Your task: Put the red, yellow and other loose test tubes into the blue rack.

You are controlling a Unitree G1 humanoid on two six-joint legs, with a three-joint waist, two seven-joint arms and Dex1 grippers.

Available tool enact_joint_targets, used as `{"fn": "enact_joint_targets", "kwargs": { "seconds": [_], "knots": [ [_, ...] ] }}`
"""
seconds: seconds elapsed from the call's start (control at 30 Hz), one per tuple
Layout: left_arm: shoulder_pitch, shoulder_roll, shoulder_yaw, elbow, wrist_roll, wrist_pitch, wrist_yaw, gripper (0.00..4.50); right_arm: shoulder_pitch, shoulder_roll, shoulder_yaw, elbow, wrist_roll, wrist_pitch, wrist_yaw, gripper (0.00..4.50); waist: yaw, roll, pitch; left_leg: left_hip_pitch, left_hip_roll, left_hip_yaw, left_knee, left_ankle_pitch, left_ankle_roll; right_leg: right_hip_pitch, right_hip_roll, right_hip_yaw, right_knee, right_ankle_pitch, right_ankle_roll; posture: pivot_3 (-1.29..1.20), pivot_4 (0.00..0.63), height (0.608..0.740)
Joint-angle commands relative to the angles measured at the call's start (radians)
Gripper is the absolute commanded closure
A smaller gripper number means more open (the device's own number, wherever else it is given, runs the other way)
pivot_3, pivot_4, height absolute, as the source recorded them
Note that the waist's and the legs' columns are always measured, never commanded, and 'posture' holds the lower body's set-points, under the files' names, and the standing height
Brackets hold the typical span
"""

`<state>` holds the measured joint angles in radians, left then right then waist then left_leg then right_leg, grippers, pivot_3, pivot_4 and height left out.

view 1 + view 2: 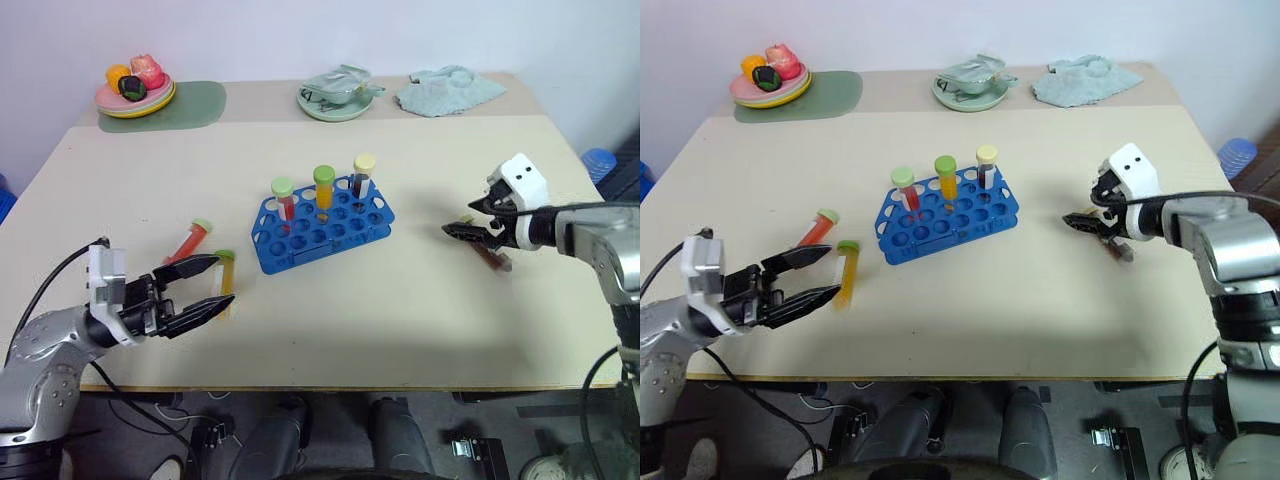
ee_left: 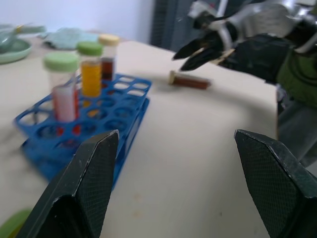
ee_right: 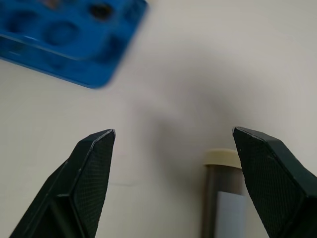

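I need to lower my right gripper about 4 cm and move it about 4 cm across, toward the cream cap [image 3: 222, 157], before I close on the tube just below the cap, because the cap sits off-centre and not yet between the gripper's fingers.
The blue rack [image 1: 322, 232] stands mid-table with three capped tubes upright in its back row. A loose red tube [image 1: 188, 241] and a loose yellow tube [image 1: 226, 274] lie on the table to its left. My left gripper [image 1: 222, 283] is open and level, its fingertips near the yellow tube. A loose dark brown tube [image 1: 492, 258] with a cream cap [image 3: 222, 157] lies right of the rack. My right gripper [image 1: 455, 229] hovers over it, open and tilted down. The left wrist view looks past the rack [image 2: 126, 106] to that tube [image 2: 190, 81].
At the back are a plate of toy food [image 1: 135, 92] on a green mat [image 1: 195, 106], a green dish [image 1: 335, 98] and a crumpled pale cloth [image 1: 448, 90]. Both arms reach in over the table, past its front edge.
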<state>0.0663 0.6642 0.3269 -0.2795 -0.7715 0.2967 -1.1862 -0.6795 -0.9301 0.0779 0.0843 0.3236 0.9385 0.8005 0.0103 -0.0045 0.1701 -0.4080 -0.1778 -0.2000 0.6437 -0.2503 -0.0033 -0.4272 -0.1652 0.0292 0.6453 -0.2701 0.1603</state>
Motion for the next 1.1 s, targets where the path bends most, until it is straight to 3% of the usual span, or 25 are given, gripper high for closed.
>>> {"fn": "enact_joint_targets", "kwargs": {
  "seconds": [0.03, 0.4, 0.8, 1.1],
  "knots": [
    [-0.016, -0.013, -0.021, -0.021, 0.018, -0.029, 0.004, 0.72, -0.093, -0.034, 0.056, 0.061, -0.054, 0.078, 0.021, 0.61, 0.001, 0.000, 0.000, 0.000, 0.000, 0.000, 0.000, 0.000, 0.000, 0.000, 0.000, 0.000, 0.000, 0.000, 0.000, 0.00, 0.150, 0.740],
    [-0.063, -0.065, -0.118, -0.021, 0.050, -0.051, 0.015, 0.72, -0.323, -0.031, 0.254, 0.370, -0.209, 0.112, 0.158, 0.61, 0.000, 0.000, 0.000, 0.000, 0.000, 0.001, 0.001, 0.000, 0.000, 0.000, 0.000, 0.000, 0.000, 0.001, 0.002, 0.00, 0.150, 0.740],
    [-0.074, -0.071, -0.159, -0.040, 0.056, -0.041, 0.020, 0.72, -0.443, 0.091, 0.285, 0.638, -0.294, 0.057, 0.222, 0.61, -0.007, 0.000, 0.000, 0.000, 0.000, 0.001, 0.001, 0.002, -0.004, 0.000, 0.000, 0.000, 0.000, 0.001, 0.002, 0.00, 0.150, 0.740],
    [-0.044, -0.055, -0.140, -0.085, 0.044, -0.018, 0.038, 0.72, -0.434, 0.149, 0.302, 0.744, -0.368, -0.024, 0.236, 0.61, -0.007, 0.000, 0.000, 0.000, 0.000, 0.001, 0.001, 0.003, -0.005, 0.000, 0.000, 0.000, 0.000, 0.001, 0.002, 0.00, 0.150, 0.740]
  ]
}}
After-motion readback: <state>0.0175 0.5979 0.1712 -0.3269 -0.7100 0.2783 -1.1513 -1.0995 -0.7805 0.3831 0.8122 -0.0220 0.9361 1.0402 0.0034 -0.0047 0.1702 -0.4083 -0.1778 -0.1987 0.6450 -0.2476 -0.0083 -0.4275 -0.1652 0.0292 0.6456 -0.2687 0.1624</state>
